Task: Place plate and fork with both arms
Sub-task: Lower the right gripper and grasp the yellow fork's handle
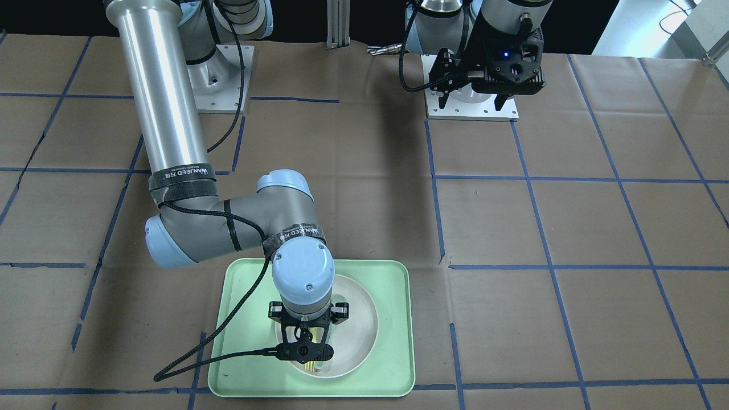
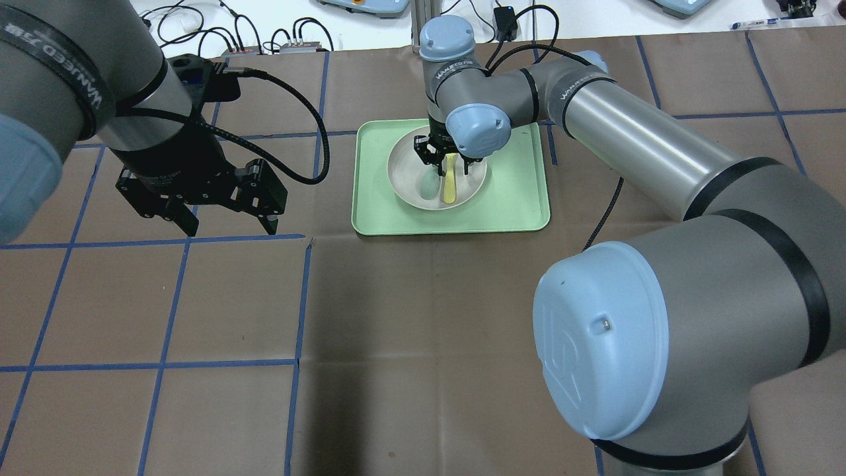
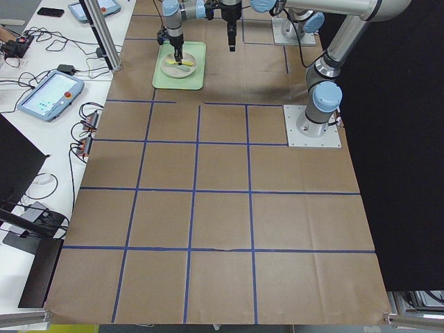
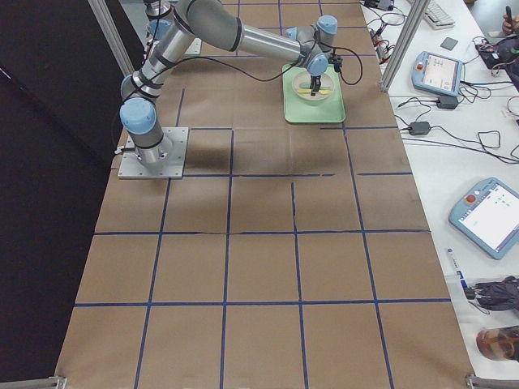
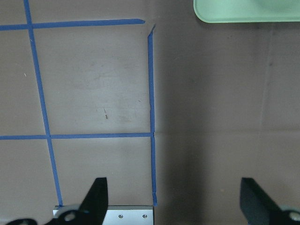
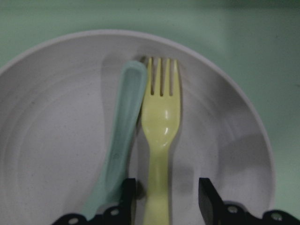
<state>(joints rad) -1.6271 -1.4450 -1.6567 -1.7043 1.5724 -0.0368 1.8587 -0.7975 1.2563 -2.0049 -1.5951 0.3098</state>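
Note:
The right gripper grabs the fork by its handle next, where a gap opens beside it, since the spoon's tip crowds the fork's head.
The off-white plate sits in the light-green tray. The pale-yellow fork lies in the plate, tines away from the robot, beside a grey-green spoon. My right gripper is down in the plate and open. In the right wrist view its two fingers stand on either side of the fork's handle, with the spoon just outside the left finger. My left gripper is open and empty, raised above the bare table left of the tray. Its spread fingers show in the left wrist view.
The tray lies on brown paper marked with blue tape lines. The arms' base plates are bolted on the robot's side of the table. Cables and teach pendants lie beyond the far table edge.

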